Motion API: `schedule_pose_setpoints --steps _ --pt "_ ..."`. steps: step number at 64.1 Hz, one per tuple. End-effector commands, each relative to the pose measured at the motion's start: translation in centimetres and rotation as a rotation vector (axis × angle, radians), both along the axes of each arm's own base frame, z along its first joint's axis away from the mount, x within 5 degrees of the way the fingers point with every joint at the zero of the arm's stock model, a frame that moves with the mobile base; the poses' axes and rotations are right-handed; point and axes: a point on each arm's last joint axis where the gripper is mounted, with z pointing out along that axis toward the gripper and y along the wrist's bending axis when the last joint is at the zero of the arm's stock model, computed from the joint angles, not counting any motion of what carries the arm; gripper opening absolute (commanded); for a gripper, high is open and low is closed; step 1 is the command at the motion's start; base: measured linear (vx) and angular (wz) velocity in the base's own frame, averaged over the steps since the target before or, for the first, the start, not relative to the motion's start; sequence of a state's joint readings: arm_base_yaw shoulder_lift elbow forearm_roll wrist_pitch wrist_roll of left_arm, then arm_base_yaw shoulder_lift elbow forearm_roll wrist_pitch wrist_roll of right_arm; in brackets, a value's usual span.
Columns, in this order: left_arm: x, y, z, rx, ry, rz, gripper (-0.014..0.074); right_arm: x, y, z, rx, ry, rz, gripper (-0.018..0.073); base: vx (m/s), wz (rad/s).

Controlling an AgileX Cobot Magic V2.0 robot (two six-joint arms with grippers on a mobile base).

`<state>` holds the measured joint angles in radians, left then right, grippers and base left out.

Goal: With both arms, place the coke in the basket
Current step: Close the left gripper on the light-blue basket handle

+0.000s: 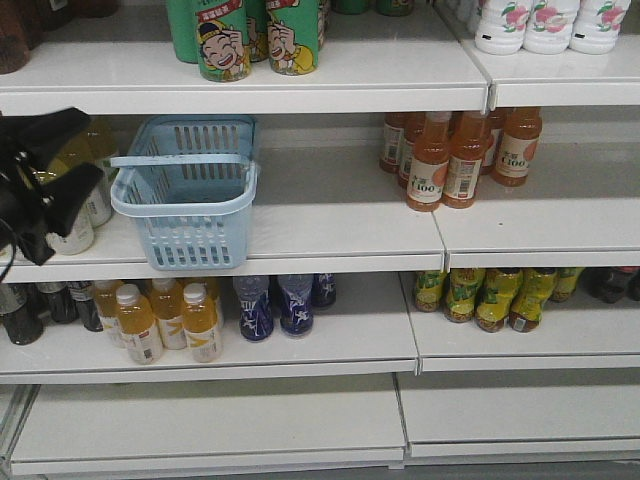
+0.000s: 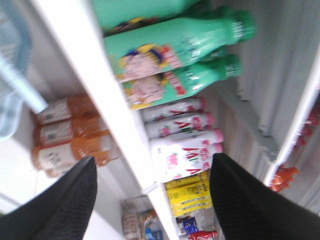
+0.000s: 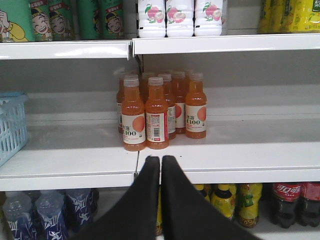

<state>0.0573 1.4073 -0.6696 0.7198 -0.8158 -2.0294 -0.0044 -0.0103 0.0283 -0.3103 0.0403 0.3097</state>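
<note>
The light blue basket has to be carried for the coke. My left gripper should pick it up by its handle (image 1: 180, 160) next.
The light blue basket (image 1: 185, 190) stands on the middle shelf at the left, handle lying across its top. It also shows in the right wrist view (image 3: 10, 125) and, blurred, in the left wrist view (image 2: 11, 100). My left gripper (image 1: 92, 142) is at the far left, beside the basket, open and empty; the left wrist view shows it (image 2: 154, 159) with jaws wide apart. My right gripper (image 3: 161, 159) is shut and empty, before the shelf edge below the orange bottles. A small red bottle with white script (image 2: 202, 234), apparently the coke, shows far off.
Orange C100 bottles (image 1: 455, 155) stand on the middle shelf at the right. Green cartoon bottles (image 1: 250, 40) and white bottles (image 1: 545, 25) are on the top shelf. Yellow juice (image 1: 160, 320), blue bottles (image 1: 275, 305), yellow-green bottles (image 1: 490, 297) and dark red-labelled cola bottles (image 3: 295, 200) fill the lower shelf.
</note>
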Motion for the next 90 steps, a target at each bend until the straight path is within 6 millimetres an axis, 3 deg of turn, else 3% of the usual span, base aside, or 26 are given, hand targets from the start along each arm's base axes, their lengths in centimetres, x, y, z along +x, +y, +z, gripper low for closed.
schedule_pose_setpoints --steps 1,14,27,76,84,90 --pt "1.5 -0.2 -0.4 -0.106 -0.036 -0.018 0.0475 0.0 0.2 0.3 -0.016 -0.054 0.015 -0.0005 0.0 0.0" --pt "5.5 0.4 -4.6 -0.248 -0.003 0.017 0.0475 0.0 0.2 0.3 -0.016 -0.054 0.015 -0.0005 0.0 0.0" --pt "9.5 0.6 -6.4 -0.271 -0.011 0.003 0.0475 0.0 0.2 0.3 -0.016 -0.054 0.015 -0.0005 0.0 0.0" --pt "16.4 0.9 -6.8 -0.29 -0.035 0.076 0.0464 0.0 0.2 0.3 -0.016 -0.054 0.015 -0.0005 0.0 0.0" --pt "16.8 0.4 -6.6 -0.297 -0.058 0.054 0.0415 0.0 0.2 0.3 -0.016 -0.054 0.015 -0.0005 0.0 0.0" --pt "16.8 0.1 -6.7 -0.294 -0.054 0.048 0.0314 0.0 0.2 0.3 -0.016 -0.054 0.015 -0.0005 0.0 0.0"
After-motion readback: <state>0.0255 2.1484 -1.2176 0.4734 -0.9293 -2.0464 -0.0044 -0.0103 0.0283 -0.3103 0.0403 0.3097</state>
